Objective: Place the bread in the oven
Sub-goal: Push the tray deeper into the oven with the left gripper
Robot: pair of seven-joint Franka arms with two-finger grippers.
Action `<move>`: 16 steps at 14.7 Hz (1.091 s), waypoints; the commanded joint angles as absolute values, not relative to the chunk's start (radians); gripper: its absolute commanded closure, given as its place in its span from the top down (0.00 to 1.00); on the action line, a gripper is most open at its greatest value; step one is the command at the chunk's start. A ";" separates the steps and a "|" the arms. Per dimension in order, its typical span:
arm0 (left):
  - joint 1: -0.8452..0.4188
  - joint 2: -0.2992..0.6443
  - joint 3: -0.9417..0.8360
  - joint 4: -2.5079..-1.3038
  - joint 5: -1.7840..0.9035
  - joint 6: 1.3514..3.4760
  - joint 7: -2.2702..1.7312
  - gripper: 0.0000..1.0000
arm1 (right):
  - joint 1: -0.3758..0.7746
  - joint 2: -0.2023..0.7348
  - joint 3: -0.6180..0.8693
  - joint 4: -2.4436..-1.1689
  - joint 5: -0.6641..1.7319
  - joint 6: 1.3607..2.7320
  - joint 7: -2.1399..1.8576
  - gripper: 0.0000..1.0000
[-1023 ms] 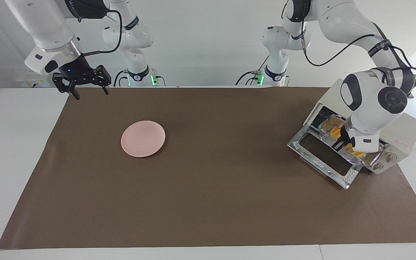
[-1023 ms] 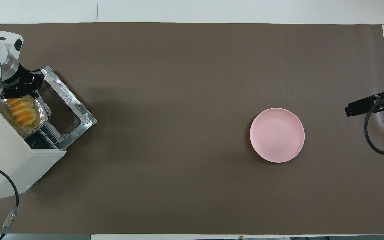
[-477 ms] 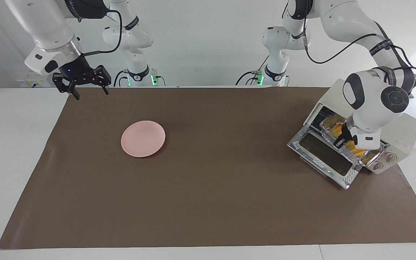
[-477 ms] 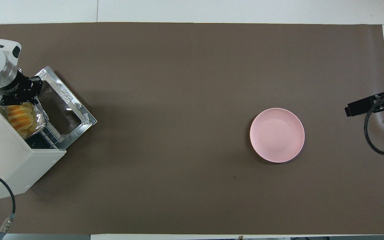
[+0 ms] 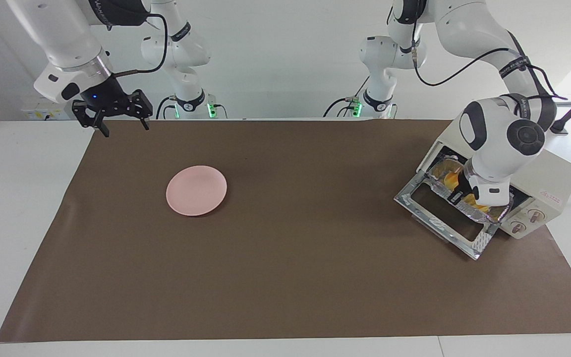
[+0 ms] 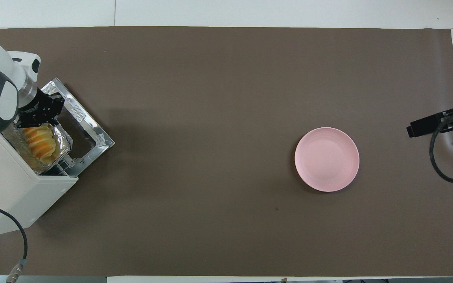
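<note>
The foil tray (image 6: pixel 64 138) needs to go farther inside the oven before my left gripper opens. The tray's outer edge sticks out over the open door.
The cream-white oven (image 5: pixel 550 173) stands at the left arm's end of the table with its glass door (image 5: pixel 444 218) dropped open. The yellow-orange bread (image 6: pixel 39 143) lies in a crinkled foil tray (image 6: pixel 64 138) at the oven's mouth, partly over the door's hinge. In the facing view the bread (image 5: pixel 448 179) is mostly hidden by the left wrist. My left gripper (image 5: pixel 456 197) reaches down and is shut on the tray's rim; it also shows in the overhead view (image 6: pixel 39 118). My right gripper (image 5: pixel 123 126) is open and empty, waiting over the mat's edge at the right arm's end.
A round pink plate (image 5: pixel 196 190) lies on the brown mat toward the right arm's end; it also shows in the overhead view (image 6: pixel 326 159). The oven's power cable (image 6: pixel 18 236) trails off at the left arm's end of the table.
The left gripper first pushed the foil tray with the bread deeper into the oven, then drew it back out toward the open door. The right arm has not moved.
</note>
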State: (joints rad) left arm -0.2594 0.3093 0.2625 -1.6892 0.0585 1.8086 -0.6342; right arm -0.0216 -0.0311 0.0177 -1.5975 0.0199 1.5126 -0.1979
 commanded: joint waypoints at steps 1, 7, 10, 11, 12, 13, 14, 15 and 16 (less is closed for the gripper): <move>-0.255 0.264 0.271 -1.738 0.064 1.818 -0.621 0.00 | -0.031 -0.055 0.021 -1.621 0.029 1.505 -0.187 1.00; -0.212 0.258 0.275 -1.738 0.064 1.786 -0.568 0.00 | -0.031 -0.055 0.021 -1.621 0.029 1.506 -0.187 1.00; -0.212 0.258 0.275 -1.738 0.066 1.773 -0.569 0.00 | -0.031 -0.055 0.021 -1.621 0.029 1.505 -0.187 1.00; -0.212 0.258 0.275 -1.738 0.066 1.769 -0.569 0.00 | -0.031 -0.055 0.021 -1.621 0.029 1.506 -0.187 1.00; -0.212 0.256 0.275 -1.738 0.066 1.769 -0.569 0.00 | -0.031 -0.055 0.021 -1.621 0.029 1.505 -0.187 1.00; -0.212 0.258 0.275 -1.738 0.066 1.769 -0.569 0.00 | -0.031 -0.055 0.021 -1.621 0.029 1.506 -0.187 1.00; -0.210 0.256 0.275 -1.740 0.067 1.767 -0.568 0.00 | -0.031 -0.055 0.021 -1.621 0.029 1.506 -0.187 1.00; -0.209 0.255 0.275 -1.746 0.067 1.766 -0.568 0.00 | -0.031 -0.055 0.021 -1.621 0.029 1.505 -0.187 1.00; -0.207 0.249 0.275 -1.752 0.071 1.766 -0.566 0.00 | -0.031 -0.055 0.021 -1.621 0.029 1.506 -0.187 1.00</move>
